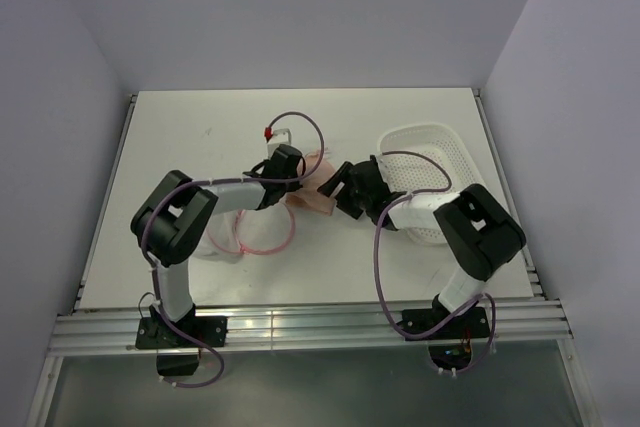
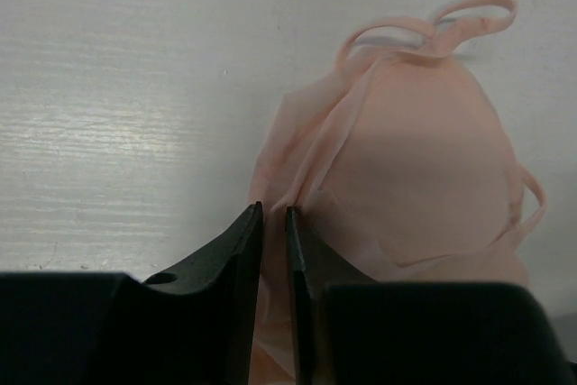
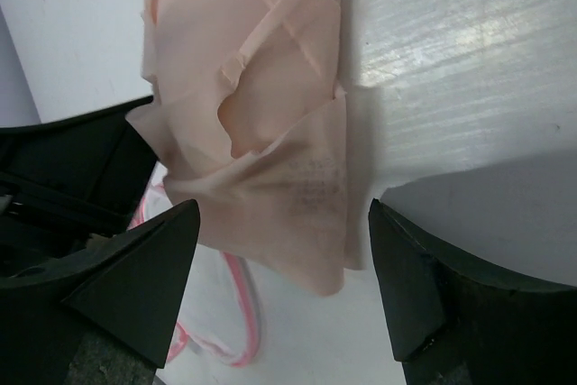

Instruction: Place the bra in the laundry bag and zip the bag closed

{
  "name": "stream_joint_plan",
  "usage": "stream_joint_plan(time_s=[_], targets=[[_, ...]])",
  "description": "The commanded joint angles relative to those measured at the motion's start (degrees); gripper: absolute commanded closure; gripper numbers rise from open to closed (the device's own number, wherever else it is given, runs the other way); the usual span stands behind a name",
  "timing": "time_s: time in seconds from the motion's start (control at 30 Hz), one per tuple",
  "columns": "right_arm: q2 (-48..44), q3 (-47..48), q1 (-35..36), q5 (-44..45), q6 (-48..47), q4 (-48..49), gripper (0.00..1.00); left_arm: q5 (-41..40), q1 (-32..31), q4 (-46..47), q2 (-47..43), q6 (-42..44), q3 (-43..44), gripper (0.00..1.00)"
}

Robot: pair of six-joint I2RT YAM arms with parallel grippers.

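Note:
My right gripper needs to grab the bra by its end corner [image 1: 329, 210], so that the rest of it stays free to go into the laundry bag [image 1: 252, 233].
The pale peach bra [image 1: 318, 199] lies on the white table between my two grippers. My left gripper [image 1: 298, 183] reaches it from the left. In the left wrist view the left gripper [image 2: 273, 217] is nearly shut, pinching an edge fold of the bra [image 2: 424, 151]. My right gripper [image 1: 338, 189] is at the bra's right side. In the right wrist view the right gripper [image 3: 281, 223] is wide open above a corner of the bra [image 3: 270, 123], not touching it. The laundry bag [image 1: 252, 233], white mesh with a pink zipper rim, lies open under the left arm; its rim shows in the right wrist view [image 3: 242, 304].
A white perforated plastic basket [image 1: 440, 152] stands on the right side of the table under the right arm. The table's rail [image 1: 300, 322] runs along the near edge. Grey walls enclose the table on three sides.

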Motion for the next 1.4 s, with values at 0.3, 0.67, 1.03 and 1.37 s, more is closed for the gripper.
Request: stream_joint_plan(time_s=[0.3,0.67,1.03,1.37], targets=[[5.9,0.4,-0.2,1.3,2.0,9.9,0.16,1.3,-0.6,-0.2,3.6,-0.6,0.1,0.93],[8.2,3.1,-0.2,0.4,-0.8,16.0,0.19,3.2,-0.7,-0.6,4.9,-0.2,0.7,1.0],[7.2,1.9,-0.2,-0.8,-2.1,23.3,0.29,5.3,-0.9,-0.9,5.9,0.1,1.2,1.0],[11.4,9.1,-0.2,-2.6,-2.9,19.2,0.28,6.7,-1.1,-0.6,4.8,1.0,0.9,1.0]])
